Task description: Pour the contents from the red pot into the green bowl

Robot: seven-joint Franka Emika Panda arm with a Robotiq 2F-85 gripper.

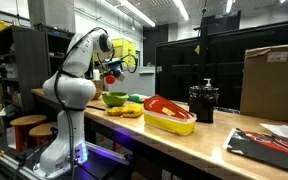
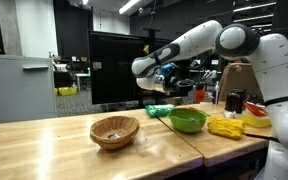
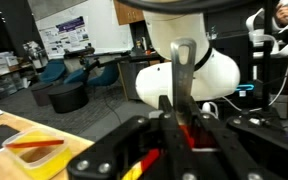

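I need to keep holding, because there is open air between the small red pot (image 1: 113, 71) and the lime-green bowl, and if I opened now, the pot would drop toward the bowl. I should lower my gripper about 7 cm and move it about 5 cm outward first, then let go.
In an exterior view my gripper (image 1: 111, 68) hangs above the counter, shut on the small red pot (image 1: 113, 71), which is held up in the air. The lime-green bowl (image 1: 114, 98) sits on the counter right below it. From another side, the gripper (image 2: 165, 80) is up and slightly left of the green bowl (image 2: 187, 121). In the wrist view the dark fingers (image 3: 174, 120) clamp the grey metal handle of the pot (image 3: 190, 132); the camera looks out across the room, so the hand is tipped sideways. The pot's contents do not show.
An oval red-and-yellow basin (image 1: 170, 114) lies right of the bowl, with yellow items (image 1: 130, 110) between them. Further along are a black pot (image 1: 204, 100) and a cardboard box (image 1: 274, 78). A wicker basket (image 2: 115, 131) stands on the wooden counter (image 2: 44, 150).
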